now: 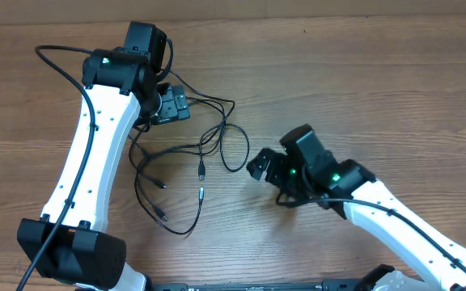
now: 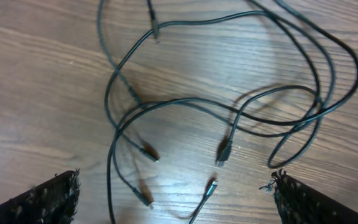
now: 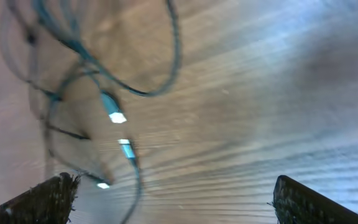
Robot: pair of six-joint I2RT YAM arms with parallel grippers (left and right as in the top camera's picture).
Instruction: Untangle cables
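Observation:
A black cable has a looped bend that my right gripper will reach and grab. The cable's plug ends will stay free to slip out untangled.
Several thin black cables point(image 1: 217, 139) lie crossed in loose loops on the wooden table, their small plug ends point(image 1: 202, 171) spread toward the front. My left gripper point(image 1: 175, 107) hovers at the tangle's upper left edge. In the left wrist view it point(image 2: 176, 200) is open, its fingers point(image 2: 42, 202) wide apart above the cables point(image 2: 185, 99) and plugs point(image 2: 222, 155). My right gripper point(image 1: 259, 166) sits just right of the loops. In the right wrist view it point(image 3: 176, 202) is open and holds nothing, with the blurred cables point(image 3: 174, 50) ahead to its left.
The wooden table point(image 1: 379, 73) stretches bare to the right and back. The white left arm point(image 1: 87, 162) runs along the left side, and the right arm point(image 1: 403, 222) comes in from the lower right. A thicker black arm wire point(image 1: 55, 50) arcs at the far left.

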